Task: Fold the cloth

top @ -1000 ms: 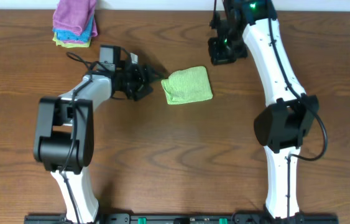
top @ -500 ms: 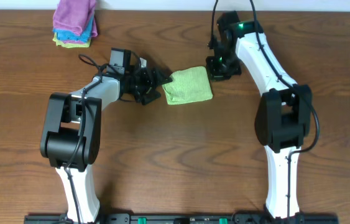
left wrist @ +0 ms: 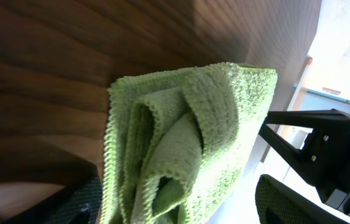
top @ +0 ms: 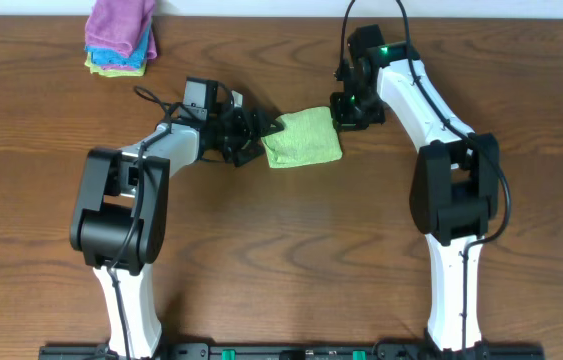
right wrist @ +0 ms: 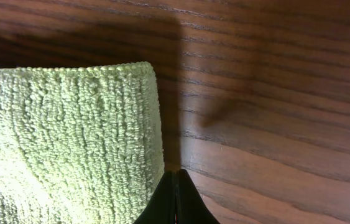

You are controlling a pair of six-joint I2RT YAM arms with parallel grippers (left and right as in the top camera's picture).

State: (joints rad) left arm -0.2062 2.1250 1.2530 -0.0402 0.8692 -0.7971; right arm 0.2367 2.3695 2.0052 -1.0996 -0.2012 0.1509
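Observation:
Next, the left gripper grabs its layered edge (top: 270, 139) (left wrist: 158, 188) to set the folded lime-green cloth on the stack, keeping the layers together.
The lime-green cloth (top: 306, 138) lies folded into a small thick rectangle at the middle back of the table. My left gripper (top: 264, 135) is at its left edge, open, with the cloth's layered folded edge (left wrist: 187, 124) between the two padded fingers (left wrist: 175, 208). My right gripper (top: 345, 108) is at the cloth's upper right corner. In the right wrist view its fingers (right wrist: 175, 190) are shut to a point, right beside the cloth's edge (right wrist: 69, 137), with nothing between them. No tag shows.
A stack of folded cloths (top: 121, 40), purple on top with blue and yellow-green under it, sits at the back left. The right arm's black gripper body (left wrist: 324, 143) shows behind the cloth in the left wrist view. The table is brown wood.
My left gripper has moved right, up to the cloth's left edge. My right gripper has moved down and left to the cloth's upper right corner. The cloth has barely shifted.

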